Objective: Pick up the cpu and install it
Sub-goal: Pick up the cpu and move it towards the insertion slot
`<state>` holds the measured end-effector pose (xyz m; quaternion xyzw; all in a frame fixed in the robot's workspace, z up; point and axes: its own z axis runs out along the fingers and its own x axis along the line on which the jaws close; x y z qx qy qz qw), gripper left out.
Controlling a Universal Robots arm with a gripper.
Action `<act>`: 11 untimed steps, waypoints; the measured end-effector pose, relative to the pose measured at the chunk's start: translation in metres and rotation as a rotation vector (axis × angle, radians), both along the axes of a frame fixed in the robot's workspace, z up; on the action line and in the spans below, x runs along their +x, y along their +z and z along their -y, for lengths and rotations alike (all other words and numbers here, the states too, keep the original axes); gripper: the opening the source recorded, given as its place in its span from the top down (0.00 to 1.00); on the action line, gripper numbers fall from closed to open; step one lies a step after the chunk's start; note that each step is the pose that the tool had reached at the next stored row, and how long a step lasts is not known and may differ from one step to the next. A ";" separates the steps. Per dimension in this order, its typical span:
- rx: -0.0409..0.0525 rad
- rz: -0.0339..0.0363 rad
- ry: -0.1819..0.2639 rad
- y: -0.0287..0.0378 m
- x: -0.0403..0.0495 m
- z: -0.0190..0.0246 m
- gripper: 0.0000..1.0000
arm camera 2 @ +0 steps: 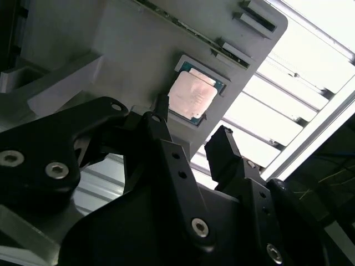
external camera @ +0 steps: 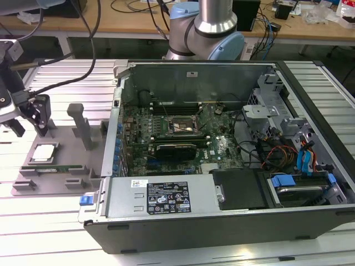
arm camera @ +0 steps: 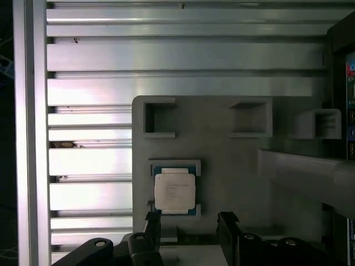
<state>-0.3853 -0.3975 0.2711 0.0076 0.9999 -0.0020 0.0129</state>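
I will next grab the chip with my gripper by its open side edges between the brackets to install it, because raised grey brackets sit close around the chip's ends.
The cpu (external camera: 44,152) (arm camera 2: 192,94) (arm camera: 174,191) is a small square chip with a pale metal top. It lies flat in a recess of the grey tray (external camera: 66,169) (arm camera: 233,166), at the exterior view's left. My gripper (external camera: 30,128) (arm camera 2: 191,133) (arm camera: 189,221) hangs a little above the tray, just off the chip's edge. It is open, its two black fingers (arm camera: 152,227) stand apart, and nothing is between them. The chip is untouched.
An open computer case (external camera: 222,210) stands beside the tray, with the motherboard's socket (external camera: 180,126) and a long black card (external camera: 176,148) inside. A grey upright post (external camera: 80,124) rises from the tray near the gripper. The slatted aluminium table (arm camera: 166,55) extends around the tray.
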 end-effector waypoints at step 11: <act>0.0000 0.0000 0.000 -0.0116 0.0000 0.0000 0.46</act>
